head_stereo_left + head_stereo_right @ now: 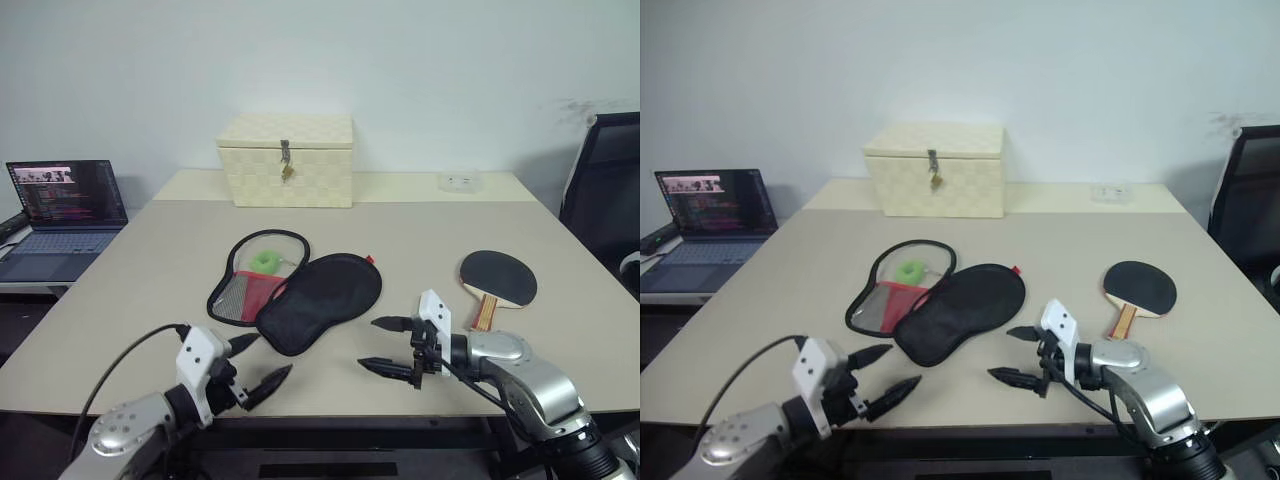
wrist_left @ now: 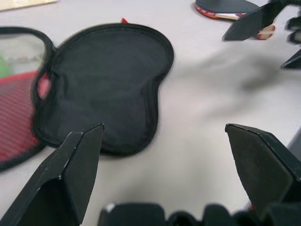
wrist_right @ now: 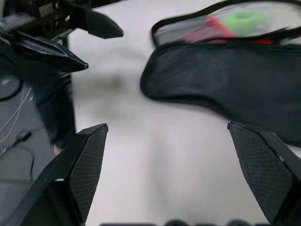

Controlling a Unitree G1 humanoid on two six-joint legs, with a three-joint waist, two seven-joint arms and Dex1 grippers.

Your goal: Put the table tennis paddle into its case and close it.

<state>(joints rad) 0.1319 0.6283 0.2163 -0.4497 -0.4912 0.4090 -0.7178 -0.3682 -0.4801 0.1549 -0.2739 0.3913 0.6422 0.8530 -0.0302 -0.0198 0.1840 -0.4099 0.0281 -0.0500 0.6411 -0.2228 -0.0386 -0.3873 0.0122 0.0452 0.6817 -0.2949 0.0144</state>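
The paddle's black side is wide and round, so my right gripper should next grab the paddle by its narrow wooden handle [image 1: 484,314].
The case [image 1: 300,292] lies unzipped and spread flat in the middle of the table, its black half toward me and its mesh-and-red half with a green ring [image 1: 266,262] behind. The table tennis paddle [image 1: 497,278] rests black face up to the right of it, handle pointing toward me. My left gripper [image 1: 256,362] is open near the front edge, just left of the case's black half [image 2: 103,84]. My right gripper [image 1: 384,346] is open too, between case and paddle, fingers pointing left. Both grippers are empty.
A cream woven box [image 1: 287,159] with a latch stands at the back of the table [image 1: 150,260]. A laptop [image 1: 65,215] sits on a side surface at the left. A black chair [image 1: 605,195] is at the right. A small white object [image 1: 460,182] lies at the back right.
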